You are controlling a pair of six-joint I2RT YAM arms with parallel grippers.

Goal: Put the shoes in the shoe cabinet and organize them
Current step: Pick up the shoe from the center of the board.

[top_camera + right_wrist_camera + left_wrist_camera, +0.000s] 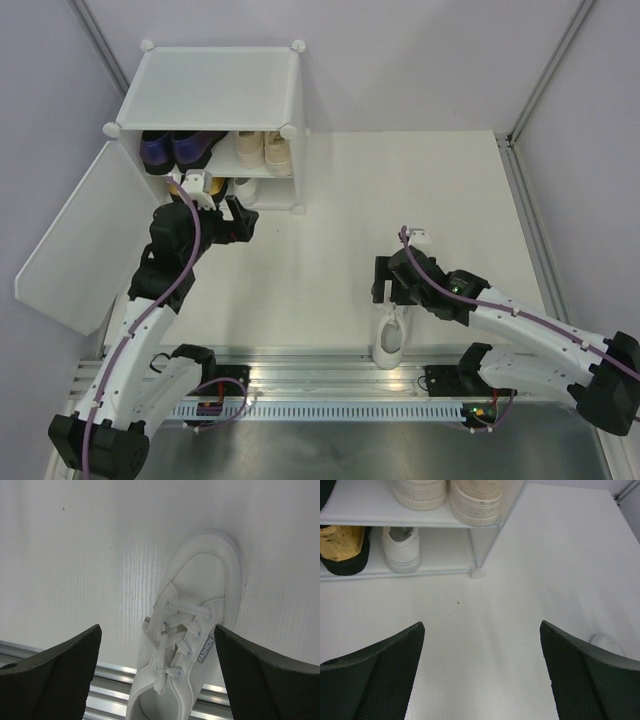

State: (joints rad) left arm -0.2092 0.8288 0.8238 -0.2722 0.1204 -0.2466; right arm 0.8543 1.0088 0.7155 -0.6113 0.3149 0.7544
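Note:
My right gripper isn't ready to close on the white sneaker, as my fingers are above it in the right wrist view, with laces between them. It should first go lower.
The white shoe cabinet (pixel 215 90) stands at the back left with its door (pixel 75 240) swung open to the left. Purple loafers (pixel 170 150) and beige sneakers (pixel 262 150) sit on its upper shelf. A pair of gold shoes (pixel 190 183) and one white sneaker (pixel 245 187) sit on the bottom level. My left gripper (pixel 240 222) is open and empty in front of the cabinet; its view shows the beige sneakers (pixel 470 497), white sneaker (pixel 402 547) and gold heel (pixel 340 547). My right gripper (pixel 392 290) is open above the other white sneaker (pixel 390 340), whose laces (pixel 180 630) lie between the fingers.
The loose white sneaker's heel hangs over the metal rail (pixel 320 375) at the table's near edge (pixel 105 672). The white table (pixel 450 200) stretches right of the cabinet. Grey walls and a frame post (pixel 525 200) bound the right side.

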